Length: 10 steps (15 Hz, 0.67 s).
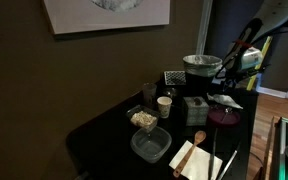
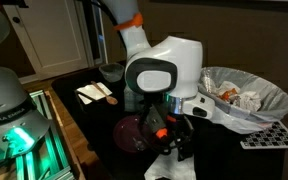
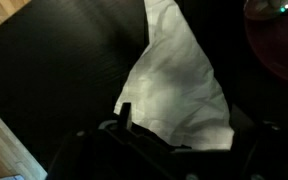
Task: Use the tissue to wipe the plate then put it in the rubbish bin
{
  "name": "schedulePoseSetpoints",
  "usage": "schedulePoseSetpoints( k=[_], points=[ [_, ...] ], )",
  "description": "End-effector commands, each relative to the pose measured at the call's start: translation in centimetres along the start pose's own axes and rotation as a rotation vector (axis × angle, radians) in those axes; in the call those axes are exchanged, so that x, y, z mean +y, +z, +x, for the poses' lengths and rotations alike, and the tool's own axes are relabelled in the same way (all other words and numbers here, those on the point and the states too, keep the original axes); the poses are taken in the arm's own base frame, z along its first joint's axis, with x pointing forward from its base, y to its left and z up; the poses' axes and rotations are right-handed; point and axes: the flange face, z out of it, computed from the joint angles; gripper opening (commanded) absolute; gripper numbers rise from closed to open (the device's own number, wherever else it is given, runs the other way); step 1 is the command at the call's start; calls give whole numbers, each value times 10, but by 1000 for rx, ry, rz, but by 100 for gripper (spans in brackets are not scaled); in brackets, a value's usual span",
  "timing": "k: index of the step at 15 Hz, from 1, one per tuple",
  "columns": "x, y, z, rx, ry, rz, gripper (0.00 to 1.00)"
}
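Observation:
I must lower before closing: an exterior view shows a gap to the tissue [image 3: 179, 85].
The tissue [image 3: 179, 85] is a crumpled white sheet on the black table; it also shows in both exterior views [image 1: 225, 100] [image 2: 173, 166]. The maroon plate [image 1: 223, 117] lies right beside it, and shows at the top right of the wrist view [image 3: 276, 40] and behind the gripper [image 2: 132, 133]. My gripper [image 3: 181, 122] hangs low over the tissue with its fingers spread to either side of it, open. It also shows in an exterior view [image 2: 174, 143]. The black rubbish bin [image 1: 201, 68] with its white liner [image 2: 246, 100] stands behind and holds crumpled paper.
A light cube box [image 1: 194, 108], a cup [image 1: 164, 105], a clear square container [image 1: 151, 145] and a beige napkin with a wooden spoon [image 1: 196, 155] stand on the black table [image 1: 104, 130]. A checkerboard [image 2: 272, 136] lies by the bin.

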Motion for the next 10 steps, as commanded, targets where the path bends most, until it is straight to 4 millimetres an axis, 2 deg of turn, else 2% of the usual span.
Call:
schedulePoseSetpoints(
  k=[1,6,7,8,9,10],
  points=[
    [-4,27,26,0,11,29,100],
    [-13,55,38,-38,1,29,100],
    [-13,60,39,-45,2,25,96],
    [-13,65,39,-51,0,27,88],
    [-13,70,40,-57,-1,24,72],
    [-14,76,40,-65,-5,24,71]
  ],
)
